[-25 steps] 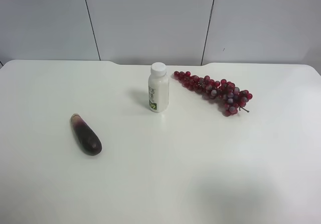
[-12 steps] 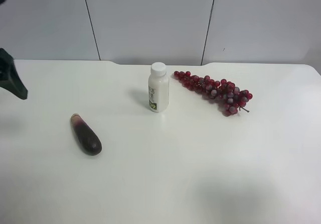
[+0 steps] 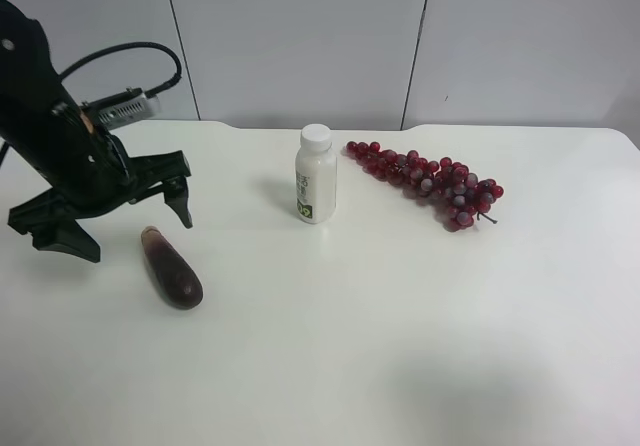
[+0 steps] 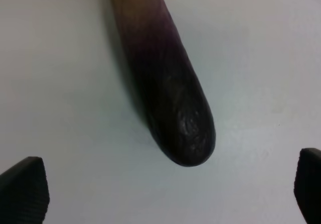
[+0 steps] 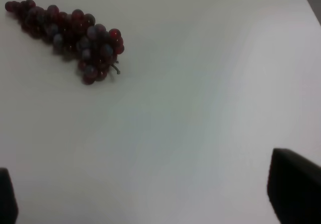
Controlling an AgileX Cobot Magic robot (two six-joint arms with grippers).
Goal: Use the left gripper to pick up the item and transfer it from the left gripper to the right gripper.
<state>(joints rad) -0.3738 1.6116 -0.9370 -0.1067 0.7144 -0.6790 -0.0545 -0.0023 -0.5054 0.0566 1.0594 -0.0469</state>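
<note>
I should next grip the long eggplant by its thick dark body (image 3: 174,274) with my left gripper to pick it up, because the eggplant swells away from its narrow pale tip (image 3: 150,234).
The dark purple eggplant (image 3: 170,266) lies on the white table (image 3: 350,326) at the exterior high view's left, pale tip toward the wall. It fills the middle of the left wrist view (image 4: 168,88). My left gripper (image 3: 132,228), all black with a grey box and a looping cable, hangs open over the eggplant's pale end, one finger on each side, not touching it. Its fingertips (image 4: 22,189) show at the left wrist view's corners. My right gripper (image 5: 150,194) is open and empty; it does not show in the exterior high view.
A white bottle (image 3: 316,176) stands upright mid-table near the back. A red grape bunch (image 3: 430,178) lies to its right and also shows in the right wrist view (image 5: 70,35). A white panelled wall runs behind the table.
The left arm has come in from the exterior high view's left edge and moved right, over the eggplant. The eggplant, bottle and grapes have not moved.
</note>
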